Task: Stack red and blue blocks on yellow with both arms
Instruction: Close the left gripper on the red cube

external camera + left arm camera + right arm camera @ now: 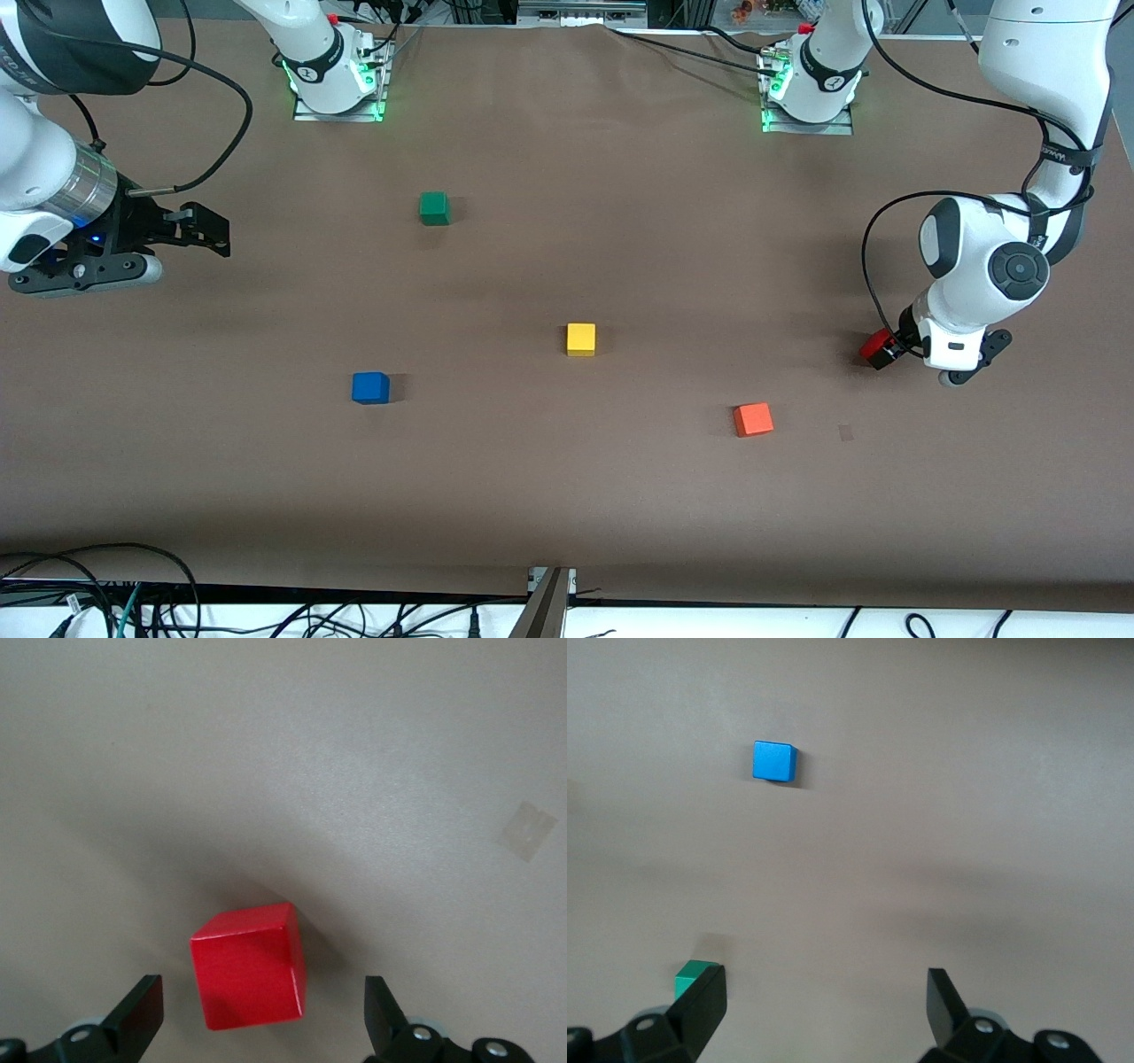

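Observation:
My left gripper's fingers stop above the red block. My left gripper needs to come down first, and then it should close on the block.
The deep red block (875,344) lies on the table at the left arm's end; in the left wrist view the red block (250,967) sits between the open fingers, untouched. My left gripper (890,347) is low over it, open. The blue block (370,388) lies toward the right arm's end, nearer the front camera than the yellow block (581,339) at mid-table; it also shows in the right wrist view (775,761). My right gripper (205,229) hangs open and empty above the table at the right arm's end.
A green cube (434,208) lies farther from the front camera than the yellow block, and shows in the right wrist view (692,978). An orange-red cube (753,419) lies nearer the front camera, between the yellow and red blocks. A small tape patch (846,432) is on the table.

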`<state>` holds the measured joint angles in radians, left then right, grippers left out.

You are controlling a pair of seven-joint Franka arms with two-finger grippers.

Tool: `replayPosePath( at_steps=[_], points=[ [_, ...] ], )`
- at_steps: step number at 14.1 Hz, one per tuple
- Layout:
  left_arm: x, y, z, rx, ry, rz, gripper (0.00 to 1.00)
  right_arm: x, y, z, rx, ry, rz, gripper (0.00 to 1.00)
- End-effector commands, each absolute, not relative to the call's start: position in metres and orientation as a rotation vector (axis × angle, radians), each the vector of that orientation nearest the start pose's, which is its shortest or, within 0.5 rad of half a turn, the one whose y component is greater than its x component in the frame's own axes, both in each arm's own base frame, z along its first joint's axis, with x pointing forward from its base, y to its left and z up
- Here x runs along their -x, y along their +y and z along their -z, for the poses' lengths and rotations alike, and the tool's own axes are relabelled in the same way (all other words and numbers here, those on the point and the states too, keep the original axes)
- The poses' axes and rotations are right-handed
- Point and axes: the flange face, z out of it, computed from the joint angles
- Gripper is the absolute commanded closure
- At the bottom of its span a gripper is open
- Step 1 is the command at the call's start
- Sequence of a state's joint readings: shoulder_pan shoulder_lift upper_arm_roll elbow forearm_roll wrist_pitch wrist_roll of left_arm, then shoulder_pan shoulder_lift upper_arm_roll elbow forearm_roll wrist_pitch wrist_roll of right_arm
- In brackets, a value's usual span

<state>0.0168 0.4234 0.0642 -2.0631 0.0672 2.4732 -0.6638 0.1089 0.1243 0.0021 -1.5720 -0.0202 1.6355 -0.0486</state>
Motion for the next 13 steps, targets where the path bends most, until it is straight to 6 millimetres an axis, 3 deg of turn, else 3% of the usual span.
replayPosePath(
  at_steps=[1,13],
  points=[
    [-0.587,0.057,-0.224,2.867,-1.044,0.015,0.00,-0.589,0.064,-0.562,3.123,-0.246,-0.082,0.00],
    [-0.584,0.062,-0.201,2.865,-1.063,0.027,0.00,-0.591,0.064,-0.569,3.110,-0.238,-0.058,0.00]
  ],
)
